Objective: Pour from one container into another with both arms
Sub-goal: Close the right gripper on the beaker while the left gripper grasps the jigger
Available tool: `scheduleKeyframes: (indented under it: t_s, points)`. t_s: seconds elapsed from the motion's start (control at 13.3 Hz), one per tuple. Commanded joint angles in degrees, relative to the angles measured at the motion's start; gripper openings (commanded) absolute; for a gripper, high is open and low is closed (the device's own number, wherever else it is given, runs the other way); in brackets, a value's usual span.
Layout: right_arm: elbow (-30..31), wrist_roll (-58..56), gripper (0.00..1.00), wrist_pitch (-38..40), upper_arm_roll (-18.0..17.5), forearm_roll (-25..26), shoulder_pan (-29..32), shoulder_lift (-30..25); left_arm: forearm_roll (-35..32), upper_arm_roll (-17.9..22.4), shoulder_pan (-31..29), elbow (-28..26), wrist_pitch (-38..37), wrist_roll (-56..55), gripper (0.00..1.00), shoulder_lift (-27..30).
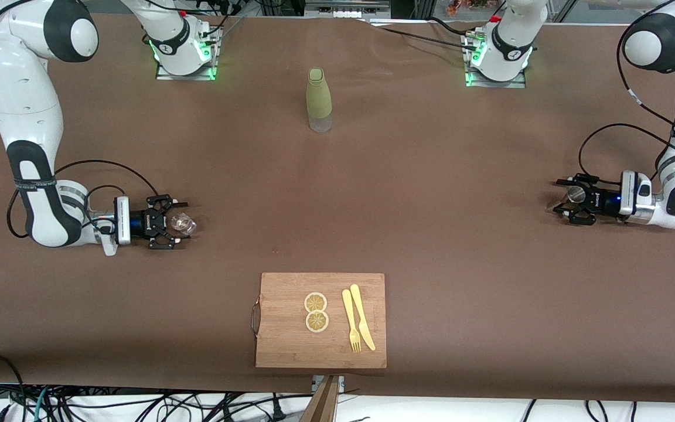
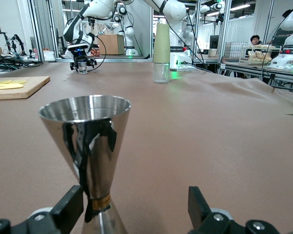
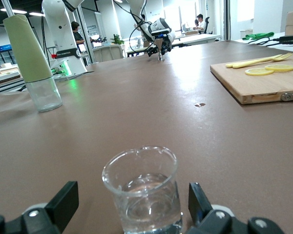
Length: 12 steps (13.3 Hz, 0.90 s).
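My left gripper grabs the silver jigger by its narrow middle next, leaving the silver jigger's wide upper cup free to take the poured liquid.
The silver jigger stands upright on the table at the left arm's end. My left gripper is low around it, open. In the left wrist view the jigger sits close against one finger, with a wide gap to the other. The small clear glass cup stands at the right arm's end, between the open fingers of my right gripper. In the right wrist view the cup holds clear liquid, and gaps show on both sides of it.
A tall olive-green bottle stands mid-table near the robots' bases. A wooden cutting board lies near the front camera's edge with two lemon slices, a yellow fork and a yellow knife. Brown cloth covers the table between the grippers.
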<state>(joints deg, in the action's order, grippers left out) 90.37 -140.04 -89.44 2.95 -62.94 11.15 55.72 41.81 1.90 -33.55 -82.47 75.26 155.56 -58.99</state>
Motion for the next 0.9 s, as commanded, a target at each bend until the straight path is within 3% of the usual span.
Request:
scheduleKeyframes:
  t_s: [0.0,0.15,0.3,0.6,0.83]
  points:
    - [-0.7,-1.2,1.0,0.8,-0.1,-2.2,-0.3,1.3,1.8,1.5,0.5,0.6,-1.8,4.1,0.93,0.4]
    - [-0.7,-1.5,1.0,0.8,-0.1,-2.4,-0.5,1.7,1.8,1.8,0.5,0.6,-1.9,4.1,0.92,0.4]
    - [-0.7,-1.5,0.97,0.8,-0.1,-2.4,-0.6,1.7,1.8,1.8,0.5,0.6,-2.2,4.1,0.81,0.5]
    - [-0.7,-2.2,0.68,0.7,-0.1,-2.5,-0.7,1.8,1.8,1.7,0.5,0.6,-2.7,4.1,0.73,0.8]
    - [-0.8,-2.2,0.61,0.7,-0.1,-2.5,-0.7,1.8,1.8,1.8,0.6,0.6,-2.7,4.1,0.69,0.8]
